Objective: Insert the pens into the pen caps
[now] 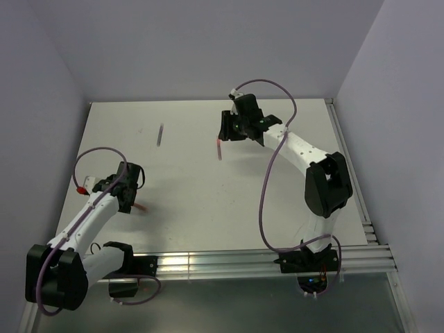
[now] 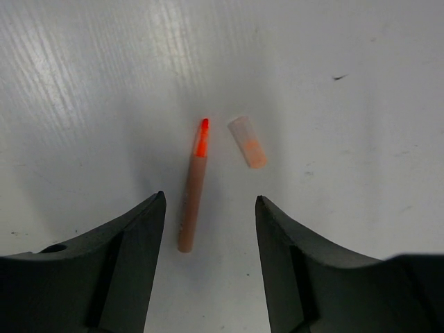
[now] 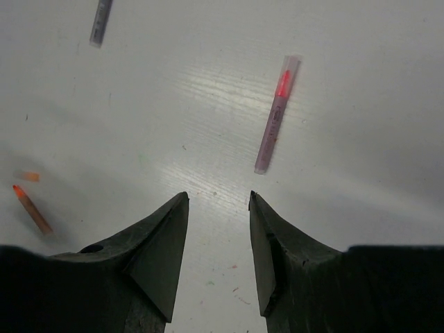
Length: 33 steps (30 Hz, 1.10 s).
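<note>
The pen lies flat below my left gripper's fingers, so they would miss it if I closed now. My left gripper should go down to the pen (image 1: 139, 207) (image 2: 192, 202) before it closes on the pen.
In the left wrist view a red-orange pen (image 2: 193, 191) lies uncapped on the table, its bright tip pointing away. Its rear end lies between my open left gripper (image 2: 210, 201) fingers, near the left one. A pale pinkish cap (image 2: 248, 141) lies just right of the tip, apart from it. From above, this pen (image 1: 141, 207) lies by the left gripper (image 1: 133, 198). My right gripper (image 3: 218, 198) is open and empty above the table. A pinkish pen (image 3: 276, 114) with a clear cap over its red tip lies ahead of it to the right. A grey pen (image 3: 101, 21) lies far left.
From above, the grey pen (image 1: 160, 134) lies at the back left and the pinkish capped pen (image 1: 219, 148) near the middle, just in front of the right gripper (image 1: 225, 133). Walls enclose the white table (image 1: 208, 194) on three sides. A metal rail (image 1: 263, 260) runs along the near edge.
</note>
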Motion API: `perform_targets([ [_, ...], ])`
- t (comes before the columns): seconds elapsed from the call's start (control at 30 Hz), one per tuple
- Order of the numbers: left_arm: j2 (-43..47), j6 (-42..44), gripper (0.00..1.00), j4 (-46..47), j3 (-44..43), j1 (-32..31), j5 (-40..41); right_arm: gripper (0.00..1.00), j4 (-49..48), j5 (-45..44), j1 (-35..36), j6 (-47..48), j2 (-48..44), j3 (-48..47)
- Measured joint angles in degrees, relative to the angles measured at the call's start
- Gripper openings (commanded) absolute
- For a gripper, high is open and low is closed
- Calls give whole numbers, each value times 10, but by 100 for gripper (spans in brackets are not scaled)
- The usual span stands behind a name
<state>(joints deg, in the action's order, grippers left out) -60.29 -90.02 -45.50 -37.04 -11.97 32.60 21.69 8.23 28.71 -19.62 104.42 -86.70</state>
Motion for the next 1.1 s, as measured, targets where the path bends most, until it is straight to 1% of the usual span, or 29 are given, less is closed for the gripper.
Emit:
perform_targets([
  [0.17,-36,-18,59,2,17,2,-7,48,-3,5,0,1,-9,2],
  [0.43,-113,-19,51,37,17,10,-13,48,-7,9,0,2,-12,10],
  [0.53,-135,-13,49,43,15,12,-14,48,-7,9,0,2,-12,10],
  [0.77,-142,-5,46,58,14,19,-15,48,-6,8,0,2,-12,10],
  [1.1,-166,31,40,60,4,28,-18,47,-4,9,0,5,-12,10],
])
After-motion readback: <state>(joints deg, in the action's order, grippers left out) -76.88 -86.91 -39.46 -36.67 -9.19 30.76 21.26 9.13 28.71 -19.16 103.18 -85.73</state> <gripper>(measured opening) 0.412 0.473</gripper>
